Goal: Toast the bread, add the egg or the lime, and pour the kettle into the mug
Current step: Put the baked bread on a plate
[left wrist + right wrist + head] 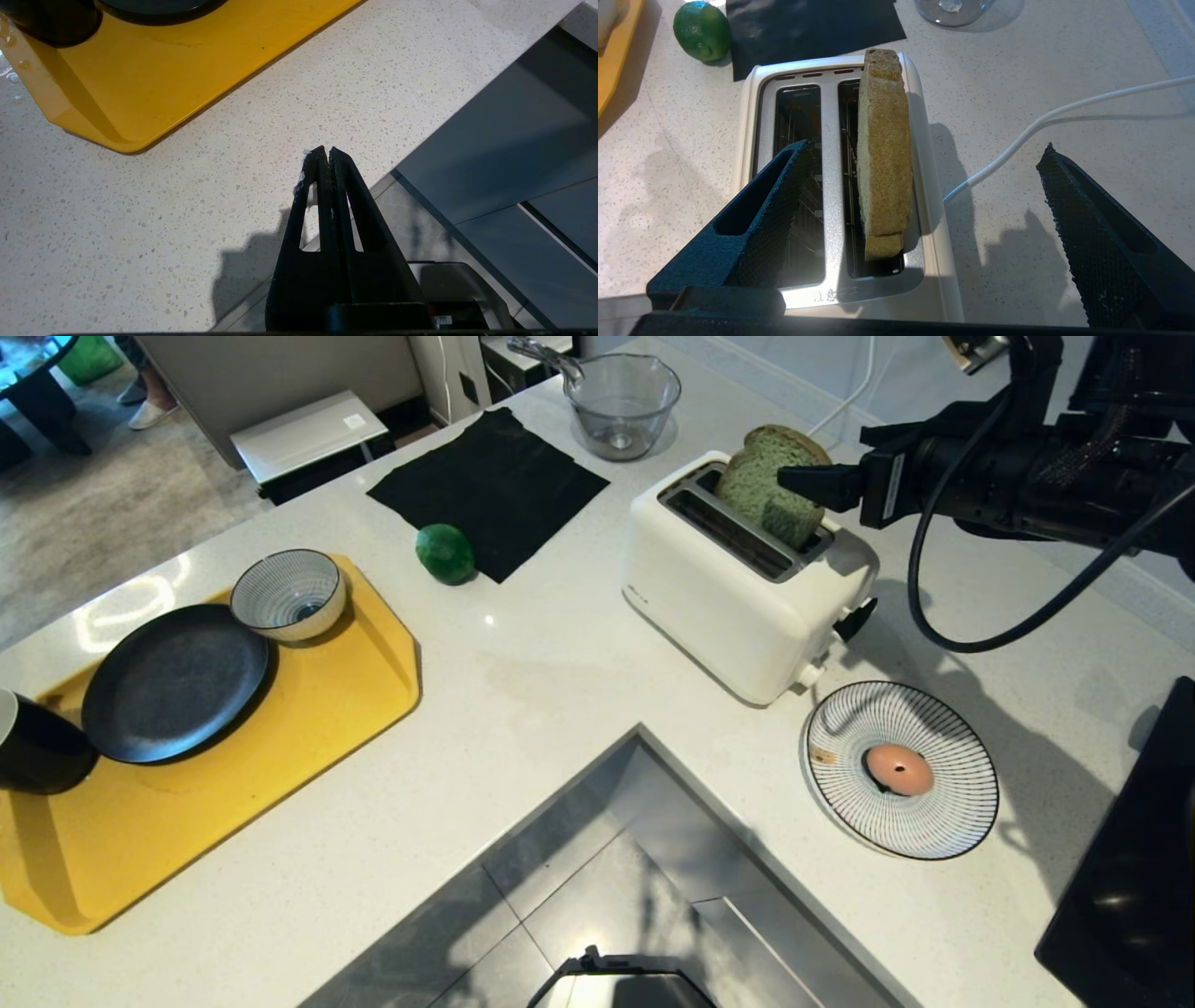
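The bread's exposed crust edge [791, 437] is the part my right gripper should pick it up by next, to get the toasted bread out of the white toaster [738, 607].
The bread [770, 485] stands on edge in the far slot of the white toaster [738, 607], sticking well out and leaning. My right gripper [927, 147] hovers open above the toaster. The bread [883, 149] lies between its spread fingers, untouched and nearer one of them. In the head view that arm reaches in from the right, one black finger [812, 485] beside the slice. The lime [445, 553] rests by a black cloth. The egg [898, 768] lies on a striped plate [952, 821]. The mug [37, 751] stands on the yellow tray's left end. The kettle is out of view. My left gripper [325, 150] is shut and empty over the counter's edge.
The yellow tray [308, 709] also holds a black plate [173, 681] and a striped bowl [288, 595]. A glass jug [621, 401] stands at the back. The toaster's white cord [1064, 112] runs across the counter. A glossy black slab [1130, 887] fills the near right corner. The counter turns a corner in an L shape.
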Motion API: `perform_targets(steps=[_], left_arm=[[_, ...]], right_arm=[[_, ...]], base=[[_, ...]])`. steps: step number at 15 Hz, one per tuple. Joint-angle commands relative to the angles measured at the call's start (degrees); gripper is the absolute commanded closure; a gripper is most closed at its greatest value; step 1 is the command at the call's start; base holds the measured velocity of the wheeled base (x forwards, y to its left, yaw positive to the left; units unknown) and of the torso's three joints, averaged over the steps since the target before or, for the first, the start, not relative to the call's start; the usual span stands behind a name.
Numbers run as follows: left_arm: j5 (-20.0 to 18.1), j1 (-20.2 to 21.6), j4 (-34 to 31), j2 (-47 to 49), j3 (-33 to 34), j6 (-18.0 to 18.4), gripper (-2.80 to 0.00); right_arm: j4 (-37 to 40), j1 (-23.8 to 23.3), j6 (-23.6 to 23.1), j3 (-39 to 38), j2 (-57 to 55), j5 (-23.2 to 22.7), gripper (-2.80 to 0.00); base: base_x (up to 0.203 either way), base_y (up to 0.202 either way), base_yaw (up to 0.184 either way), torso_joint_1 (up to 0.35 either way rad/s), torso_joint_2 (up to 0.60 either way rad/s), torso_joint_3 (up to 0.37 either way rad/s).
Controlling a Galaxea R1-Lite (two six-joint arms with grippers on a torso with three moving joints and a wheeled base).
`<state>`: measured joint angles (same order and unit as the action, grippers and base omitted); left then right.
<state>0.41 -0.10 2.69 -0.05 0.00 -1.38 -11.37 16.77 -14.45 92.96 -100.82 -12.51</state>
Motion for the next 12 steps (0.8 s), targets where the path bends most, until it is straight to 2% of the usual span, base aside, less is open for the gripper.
perform_targets(steps=[1, 12], left_arm=[[0.04, 0.01, 0.03, -0.04, 0.88, -0.03, 0.00], [0.02, 0.01, 0.03, -0.04, 0.88, -0.03, 0.00]], right_arm=[[-0.14, 0.01, -0.05, 0.61, -1.31, -0.06, -2.80], [-0.67, 0.01, -0.05, 2.22, -3.39, 0.03, -2.80]], base=[[0.000, 0.000, 0.000, 0.000, 0.00, 0.000], [0.000, 0.000, 0.000, 0.000, 0.00, 0.000]])
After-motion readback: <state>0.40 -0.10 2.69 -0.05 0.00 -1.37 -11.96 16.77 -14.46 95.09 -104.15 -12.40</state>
